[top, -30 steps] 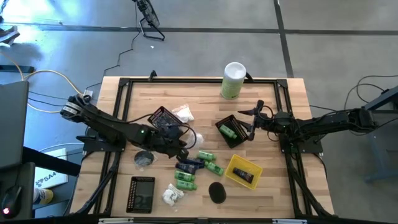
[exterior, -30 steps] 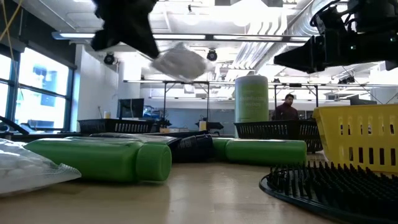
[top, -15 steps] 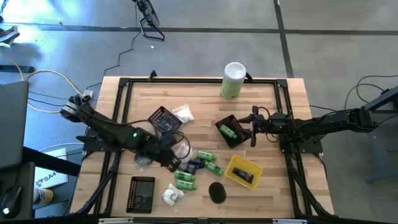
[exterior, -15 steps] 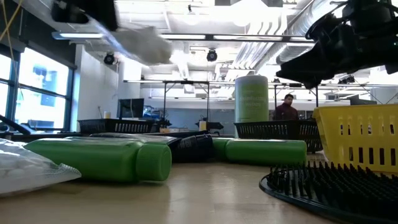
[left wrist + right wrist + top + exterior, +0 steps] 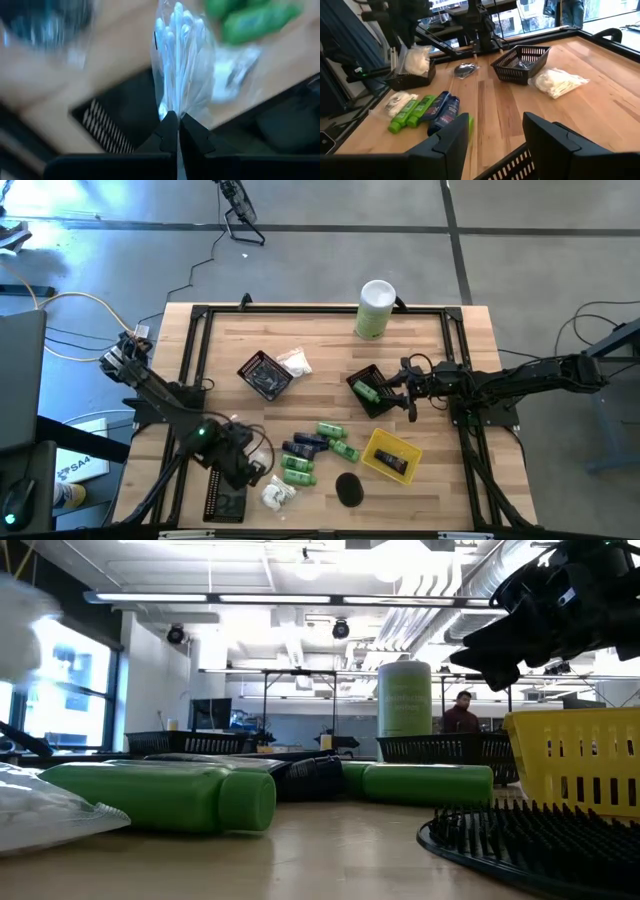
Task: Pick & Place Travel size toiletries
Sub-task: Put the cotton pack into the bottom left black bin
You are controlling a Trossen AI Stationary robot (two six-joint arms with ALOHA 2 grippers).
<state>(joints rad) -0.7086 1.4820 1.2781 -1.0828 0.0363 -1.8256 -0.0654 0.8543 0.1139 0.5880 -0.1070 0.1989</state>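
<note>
The clear packet's swab tips stick out past the flat black basket's edge, so the packet moves inward before my left gripper releases it.
My left gripper (image 5: pixel 248 467) hangs over the flat black basket (image 5: pixel 226 492) near the table's front left, shut on a clear packet of cotton swabs (image 5: pixel 181 65). In the right wrist view that packet (image 5: pixel 417 60) hangs just above the basket (image 5: pixel 410 80). Green bottles (image 5: pixel 332 436), navy tubes (image 5: pixel 304 445), a black disc (image 5: pixel 348 488) and a white packet (image 5: pixel 277 496) lie on the wood mid-table. My right gripper (image 5: pixel 408 391) stands open beside a black basket (image 5: pixel 372 392) that holds a green bottle, with nothing between its fingers. My left gripper pinches the packet's upper edge (image 5: pixel 172 111) between its two fingertips, coming from above and pointing steeply down. The packet hangs below the fingers, lifted clear of the table. Whether its lower end touches the basket, I cannot tell.
A yellow basket (image 5: pixel 391 457) with a dark item stands at the front right. A small black basket (image 5: pixel 265 374) and a white packet (image 5: pixel 295 363) lie farther back, and a tall white-and-green canister (image 5: pixel 375 310) stands at the far edge. A black frame rims the table.
My left gripper has carried the packet from mid-table toward the near left corner, turning and tipping further downward on the way; it now hangs over the flat black basket. My right gripper has rolled about its own axis while moving a little sideways and down.
</note>
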